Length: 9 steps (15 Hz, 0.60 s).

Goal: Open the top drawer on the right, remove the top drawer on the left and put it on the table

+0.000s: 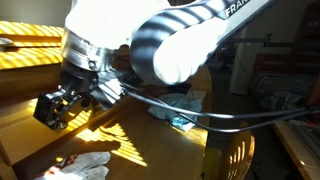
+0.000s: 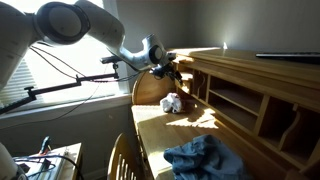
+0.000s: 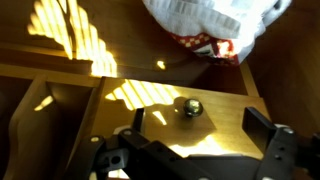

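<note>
The drawer has to be removed and put on the tabletop, so the robot's gripper will grab the drawer's round metal knob (image 3: pixel 187 106) next.
In the wrist view a small wooden drawer front (image 3: pixel 215 95) with a round dark metal knob (image 3: pixel 187 106) fills the middle. My gripper (image 3: pixel 200 122) is open, one finger on each side of the knob, close to it but not touching. The same gripper shows in both exterior views (image 1: pixel 58 108) (image 2: pixel 172 68), at the end of the wooden desk hutch (image 2: pixel 250 90). Which drawer of the hutch this is I cannot tell. An open wooden compartment (image 3: pixel 40 130) lies beside the drawer.
A crumpled white cloth with red print (image 3: pixel 205 20) lies on the desk (image 2: pixel 165 135) near the gripper, and shows in both exterior views (image 2: pixel 171 102) (image 1: pixel 85 165). A blue cloth (image 2: pixel 205 158) lies on the desk further along. A wooden chair back (image 2: pixel 122 160) stands at the desk's edge.
</note>
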Motion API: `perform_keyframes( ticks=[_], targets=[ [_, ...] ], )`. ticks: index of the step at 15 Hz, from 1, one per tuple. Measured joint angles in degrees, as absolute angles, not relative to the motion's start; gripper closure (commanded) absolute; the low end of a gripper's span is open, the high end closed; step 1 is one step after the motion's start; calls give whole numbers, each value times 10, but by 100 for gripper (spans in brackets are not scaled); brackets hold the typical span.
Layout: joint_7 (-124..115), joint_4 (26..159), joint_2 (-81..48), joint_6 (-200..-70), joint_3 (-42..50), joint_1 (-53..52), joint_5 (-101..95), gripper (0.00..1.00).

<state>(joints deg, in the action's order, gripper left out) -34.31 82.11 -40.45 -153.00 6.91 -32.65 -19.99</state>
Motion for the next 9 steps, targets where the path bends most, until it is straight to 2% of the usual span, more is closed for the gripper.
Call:
perform_keyframes(
  ticks=[9],
  targets=[
    [-383,796,-435,-1560,106,-351,-199,0]
  ],
)
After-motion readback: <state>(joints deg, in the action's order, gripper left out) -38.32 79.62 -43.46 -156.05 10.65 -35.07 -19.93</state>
